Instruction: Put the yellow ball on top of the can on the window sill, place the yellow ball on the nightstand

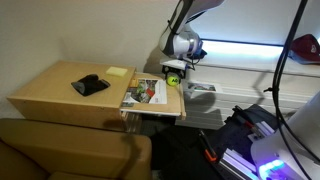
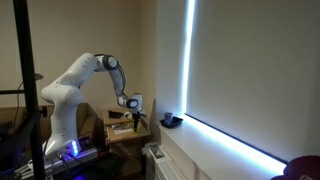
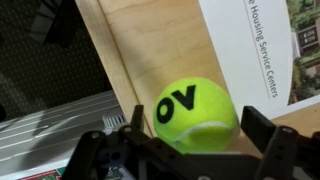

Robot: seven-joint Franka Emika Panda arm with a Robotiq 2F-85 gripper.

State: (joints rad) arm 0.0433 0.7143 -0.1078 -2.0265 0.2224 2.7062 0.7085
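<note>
The gripper is ready to close on the yellow ball, as both fingers reach down beside the ball's widest part (image 1: 172,79), low over the nightstand.
The yellow ball (image 3: 196,108), a tennis ball with black letters, sits at the wooden nightstand's (image 3: 150,45) edge, next to a brochure. In the wrist view my gripper (image 3: 195,122) is open, with one finger on each side of the ball and a small gap at both. In an exterior view the ball (image 1: 172,77) shows just under the gripper (image 1: 177,68) at the nightstand's (image 1: 55,95) corner nearest the window. A dark low object, perhaps the can (image 2: 172,121), stands on the window sill (image 2: 220,140) beyond the gripper (image 2: 138,113).
On the nightstand lie a brochure (image 1: 147,92), a black object (image 1: 90,85) and a yellow notepad (image 1: 117,71). A radiator (image 3: 50,110) runs beside the nightstand below the sill. A brown sofa (image 1: 70,150) is in front, cables and lit equipment (image 1: 270,150) beside it.
</note>
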